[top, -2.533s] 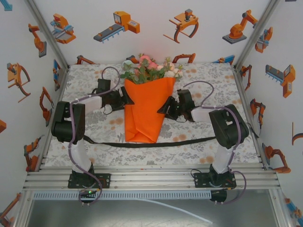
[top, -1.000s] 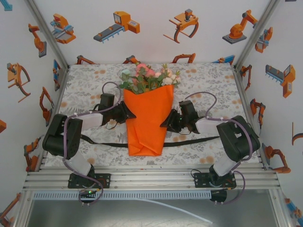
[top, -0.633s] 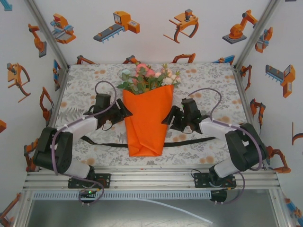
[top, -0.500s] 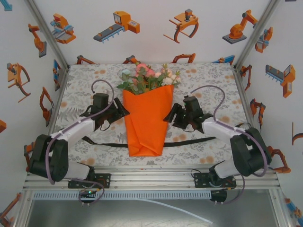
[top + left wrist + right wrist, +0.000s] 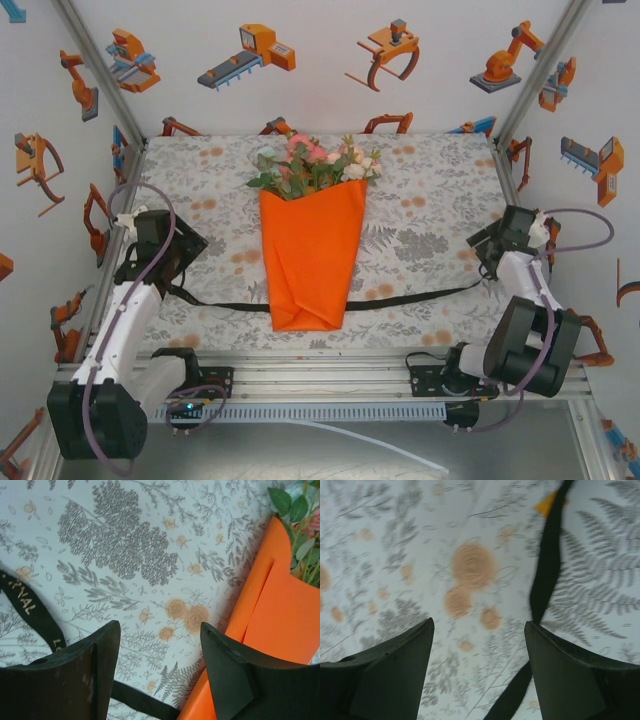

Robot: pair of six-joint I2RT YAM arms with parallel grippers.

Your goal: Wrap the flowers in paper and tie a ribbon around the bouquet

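Note:
The right gripper will grab the black ribbon near its outer end (image 5: 478, 285) (image 5: 544, 586), so that some length stays free to cross and tie around the bouquet.
The bouquet lies in the middle of the table: the orange paper (image 5: 312, 255) is folded into a cone round the flowers (image 5: 312, 162), whose pink and cream blooms point to the far side. The black ribbon (image 5: 400, 296) runs crosswise under the cone's lower part, with an end out on each side. My left gripper (image 5: 192, 248) stands open near the left edge, above the ribbon's left end (image 5: 30, 605); the paper (image 5: 280, 615) is just beyond its right finger (image 5: 240, 675). My right gripper (image 5: 479, 245) stands open and empty near the right edge, over the ribbon (image 5: 547, 575).
A leaf-and-flower patterned tablecloth (image 5: 430, 190) covers the table. White walls with orange robot prints close in the left, right and far sides. An aluminium rail (image 5: 320, 375) with the arm bases runs along the near edge. Bare cloth lies on both sides of the cone.
Both grippers let go of the cone's sides, opened, and swung out to the table's left and right edges. The bouquet has been moved onto the ribbon.

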